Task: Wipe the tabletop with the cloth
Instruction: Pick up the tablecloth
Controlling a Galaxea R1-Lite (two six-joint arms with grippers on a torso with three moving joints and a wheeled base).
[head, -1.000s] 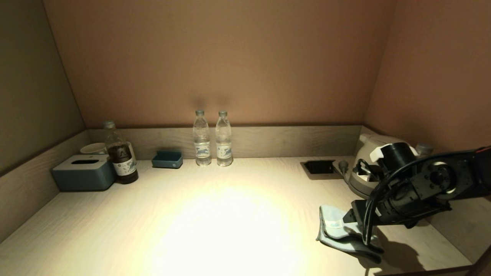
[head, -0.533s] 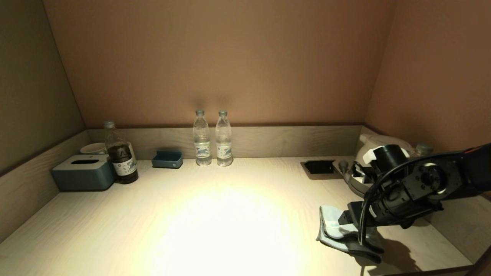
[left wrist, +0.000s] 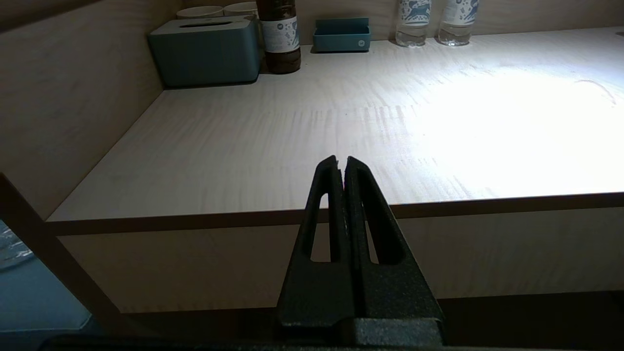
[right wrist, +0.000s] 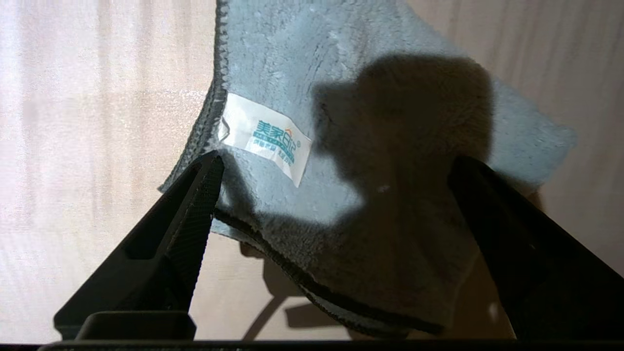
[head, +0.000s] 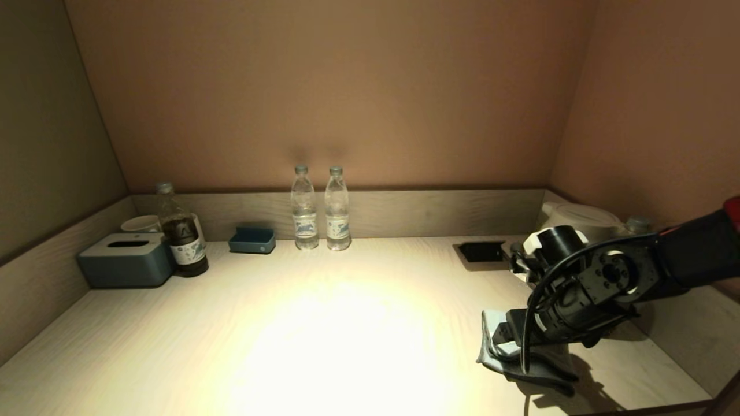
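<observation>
I will next grab the light-blue cloth by its fleecy middle [right wrist: 341,196] beside the white label with my right gripper. Then it can wipe the tabletop.
The light-blue cloth [head: 490,351] with a white label lies crumpled on the pale wood tabletop [head: 347,323] at the front right. My right gripper [head: 506,336] hangs just over it, pointing down. In the right wrist view the cloth [right wrist: 292,73] fills the space between the two spread fingers of the right gripper [right wrist: 336,163], which is open; one fingertip [right wrist: 210,168] is at the cloth's edge by the label. My left gripper [left wrist: 341,161] is shut and empty, parked in front of the tabletop's front edge [left wrist: 312,214], out of the head view.
A white kettle [head: 572,215] and a dark socket recess [head: 481,251] sit behind the right arm. Two water bottles [head: 304,208] stand at the back rim. A blue tray [head: 252,240], a dark bottle [head: 182,231], a cup [head: 140,223] and a tissue box [head: 126,260] are at the back left.
My right arm has moved left and lower over the cloth. The cloth lies where it was. The left arm has not moved.
</observation>
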